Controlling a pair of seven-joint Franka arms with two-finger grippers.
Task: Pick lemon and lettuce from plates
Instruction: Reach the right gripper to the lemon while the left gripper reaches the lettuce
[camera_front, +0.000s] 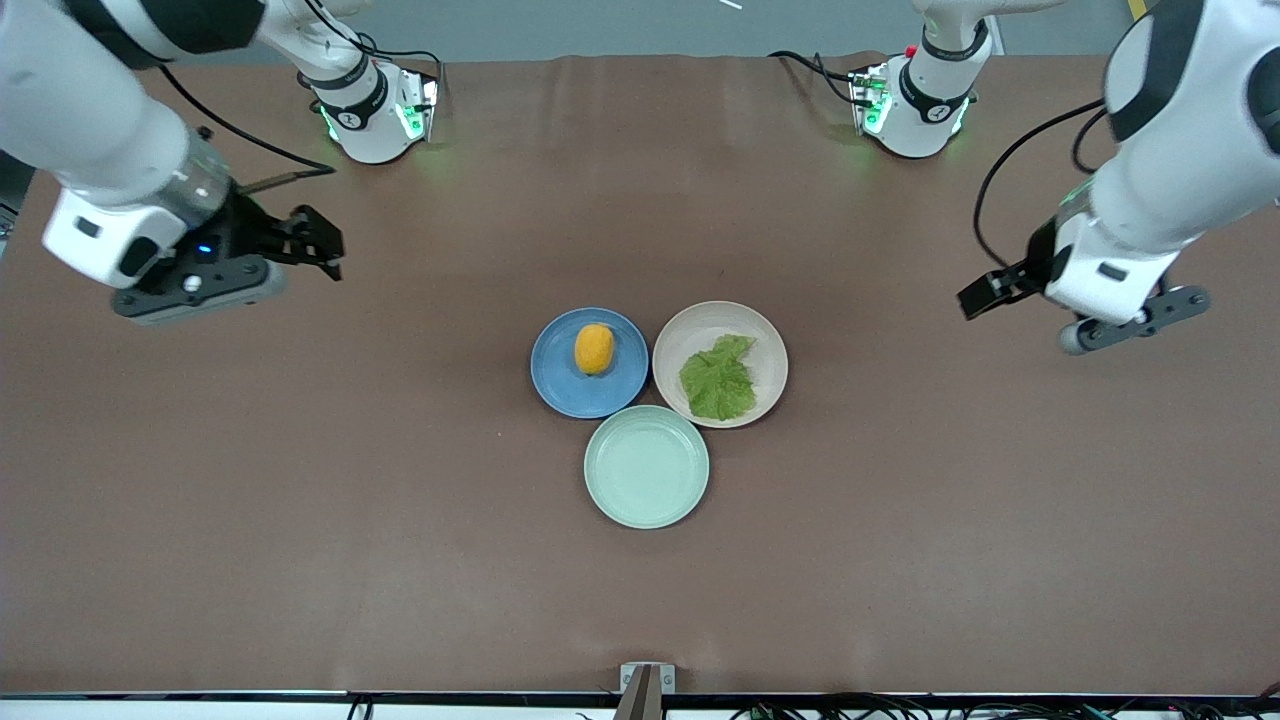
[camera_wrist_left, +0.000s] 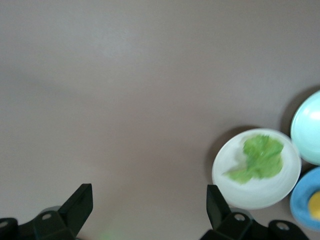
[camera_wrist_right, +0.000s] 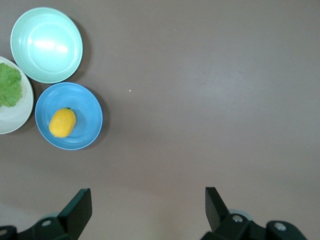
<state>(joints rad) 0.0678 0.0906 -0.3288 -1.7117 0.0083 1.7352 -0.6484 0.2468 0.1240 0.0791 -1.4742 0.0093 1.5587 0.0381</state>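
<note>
I will next use my left gripper to grip the lettuce leaf by its folded middle, so that I can pick it off the pale beige plate.
The lemon lies on the blue plate at the table's middle. The lettuce lies flat on the pale beige plate beside it, toward the left arm's end. My right gripper is open and empty, up over bare table toward the right arm's end. My left gripper is open and empty, over bare table toward the left arm's end. The right wrist view shows its gripper, the lemon and blue plate. The left wrist view shows its gripper, the lettuce and beige plate.
An empty mint-green plate touches both plates and lies nearer to the front camera. It shows in the right wrist view and the left wrist view. The brown table spreads around them.
</note>
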